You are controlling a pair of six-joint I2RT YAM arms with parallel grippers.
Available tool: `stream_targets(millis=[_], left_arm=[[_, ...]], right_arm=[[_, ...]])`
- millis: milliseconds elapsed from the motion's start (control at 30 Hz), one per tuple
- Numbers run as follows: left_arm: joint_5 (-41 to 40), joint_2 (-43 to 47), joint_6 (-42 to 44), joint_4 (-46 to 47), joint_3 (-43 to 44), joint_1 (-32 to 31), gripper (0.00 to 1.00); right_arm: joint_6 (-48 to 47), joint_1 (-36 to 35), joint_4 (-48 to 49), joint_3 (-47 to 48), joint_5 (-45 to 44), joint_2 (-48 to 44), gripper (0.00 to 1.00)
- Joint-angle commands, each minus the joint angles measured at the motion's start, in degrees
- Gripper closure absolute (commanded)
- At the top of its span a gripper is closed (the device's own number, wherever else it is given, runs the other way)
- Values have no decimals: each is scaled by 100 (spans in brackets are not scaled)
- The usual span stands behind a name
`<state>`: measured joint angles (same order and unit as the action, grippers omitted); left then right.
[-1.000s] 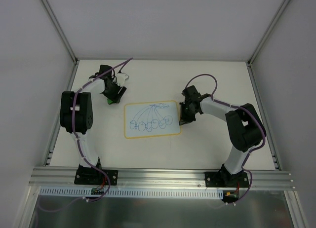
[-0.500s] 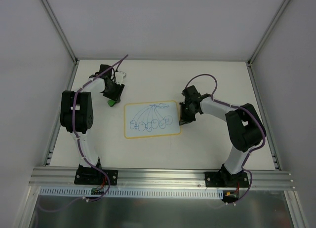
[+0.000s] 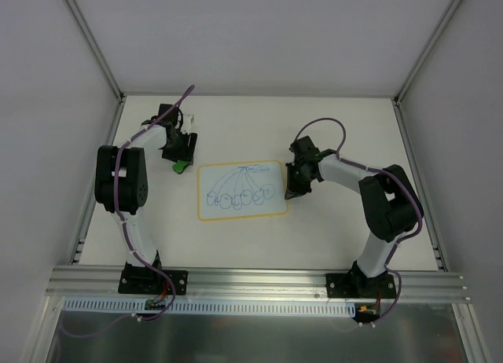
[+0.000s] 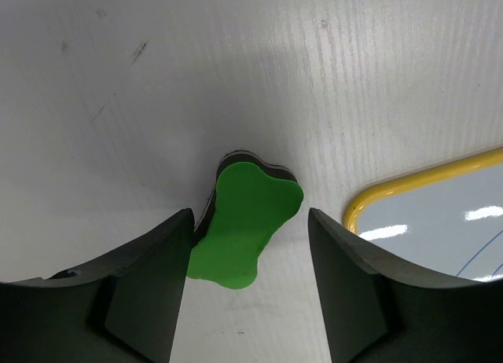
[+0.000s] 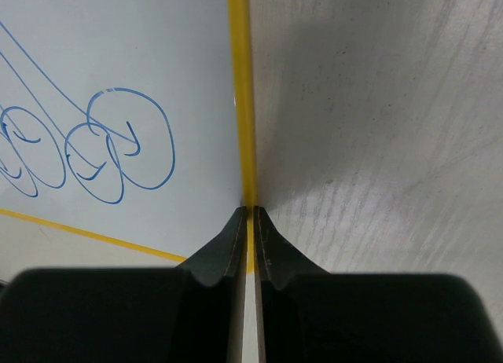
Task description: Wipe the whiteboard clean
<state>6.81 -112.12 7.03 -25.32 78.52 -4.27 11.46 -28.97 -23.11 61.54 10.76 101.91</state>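
Observation:
The green eraser's dark bottom should stay free to erase the whiteboard [image 3: 240,190], so my left gripper will next grab the eraser across its narrow middle [image 3: 181,166].
The whiteboard [image 3: 240,190], white with a yellow rim and blue scribbled loops, lies flat mid-table. Its corner shows in the left wrist view [image 4: 440,221] and its right side in the right wrist view [image 5: 118,64]. A green eraser [image 3: 180,165] lies on the table just off the board's far-left corner. My left gripper [image 3: 178,148] is open above it. In the left wrist view the eraser [image 4: 253,194] lies between the spread fingers of the gripper [image 4: 250,220], nearer the left one. My right gripper [image 3: 292,192] is shut, with its tips [image 5: 251,214] down on the board's right rim.
The white table [image 3: 338,127] is enclosed by grey walls at the back and sides. A metal rail [image 3: 251,280] runs along the near edge at the arm bases.
My left wrist has turned and drawn slightly back toward the far side, so more of the green eraser shows on the table. The right arm and the board have not moved.

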Motion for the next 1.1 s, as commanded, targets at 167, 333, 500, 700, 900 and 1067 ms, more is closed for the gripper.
stream_targets(millis=[167,333,500,700,900,1067], left_arm=[[-5,410,298,-166,145,-65,33],[216,436,975,-184,155,-65,38],[49,427,1388,-227,-47,-56,42],[66,278,1451,-254,-83,-56,47],[101,172,1389,-280,-74,-56,59],[154,155,1345,-298,-144,-56,72]], right_arm=[[-56,-12,88,-19,13,48,93],[-57,-21,88,-37,13,31,93],[-56,-21,88,-37,5,31,93],[-57,-21,88,-37,13,40,93],[-48,-21,96,-46,5,48,93],[-48,-21,88,-37,5,48,93]])
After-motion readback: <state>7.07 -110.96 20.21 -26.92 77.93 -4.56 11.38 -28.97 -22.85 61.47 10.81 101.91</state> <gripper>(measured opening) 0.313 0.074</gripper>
